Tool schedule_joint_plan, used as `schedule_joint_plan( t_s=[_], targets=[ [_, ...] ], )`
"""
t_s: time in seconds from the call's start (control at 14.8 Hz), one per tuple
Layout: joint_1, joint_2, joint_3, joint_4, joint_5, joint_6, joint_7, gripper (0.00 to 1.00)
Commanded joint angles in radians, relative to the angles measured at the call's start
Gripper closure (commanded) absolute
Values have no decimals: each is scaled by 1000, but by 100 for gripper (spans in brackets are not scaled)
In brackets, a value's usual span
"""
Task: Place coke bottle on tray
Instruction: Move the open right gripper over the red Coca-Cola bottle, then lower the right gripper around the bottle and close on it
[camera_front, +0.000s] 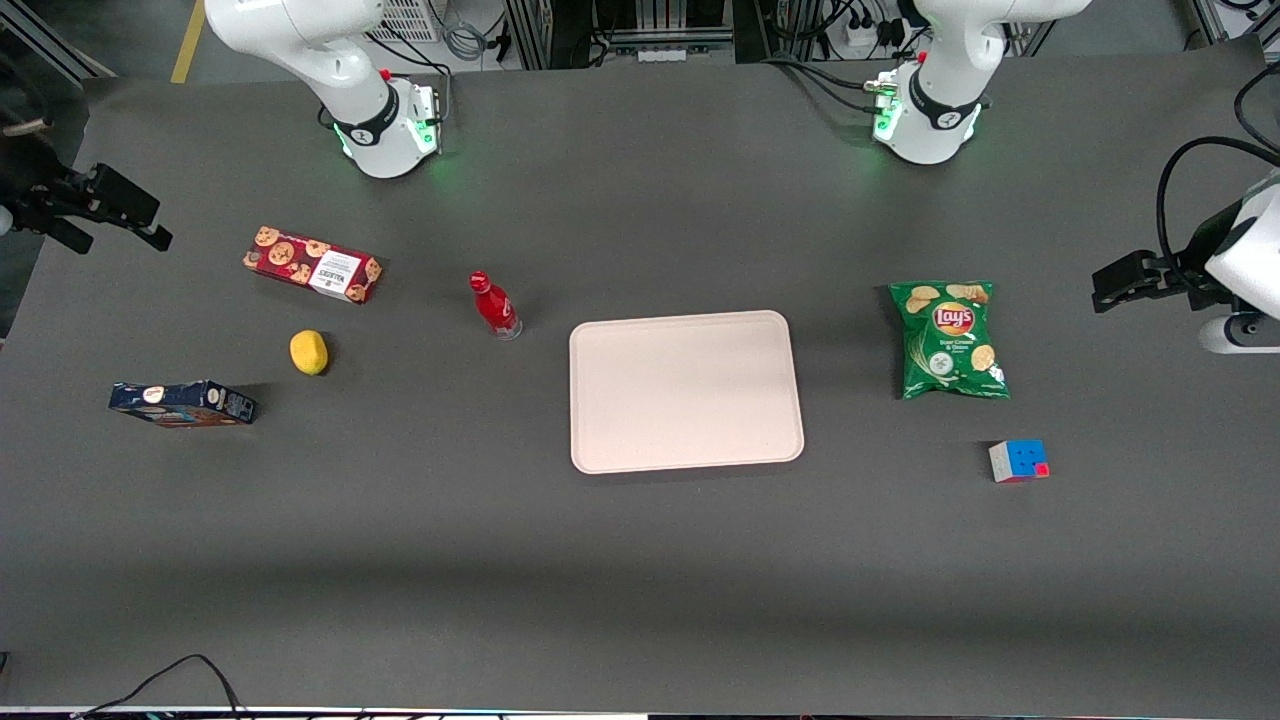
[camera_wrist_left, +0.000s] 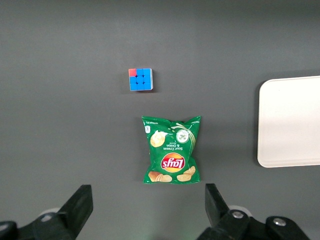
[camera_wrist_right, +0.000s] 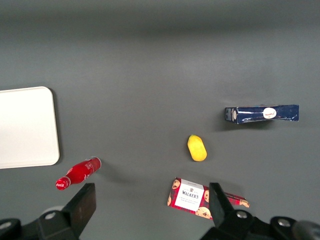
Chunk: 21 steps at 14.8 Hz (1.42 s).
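Observation:
The coke bottle needs to go on the tray (camera_front: 686, 390), so my right gripper should next grab it by its capped neck (camera_front: 481, 287).
The coke bottle (camera_front: 494, 305), small, red, with a red cap, stands upright on the dark table beside the tray (camera_front: 686, 390), toward the working arm's end. The tray is large, flat, pale pinkish-beige and holds nothing. In the right wrist view the coke bottle (camera_wrist_right: 78, 173) and a corner of the tray (camera_wrist_right: 25, 127) show. My right gripper (camera_front: 125, 238) hangs at the working arm's end of the table, well away from the bottle. It is open and holds nothing, its fingers (camera_wrist_right: 82, 205) spread wide.
A red Walkers cookie box (camera_front: 312, 264), a lemon (camera_front: 309, 352) and a dark blue box (camera_front: 183, 403) lie between my gripper and the bottle. A green Lay's chip bag (camera_front: 950, 338) and a colour cube (camera_front: 1018, 460) lie toward the parked arm's end.

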Motion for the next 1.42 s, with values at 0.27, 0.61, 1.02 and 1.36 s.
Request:
schedule_joint_plan(
  t_s=[0.27, 0.61, 1.02, 1.36],
  targets=[
    [17, 84, 7, 86, -15, -36, -4, 0],
    [24, 86, 230, -32, -2, -10, 223, 0],
    [24, 78, 490, -377, 18, 411, 434, 0],
    [26, 150, 582, -536, 16, 656, 521, 0]
  ],
)
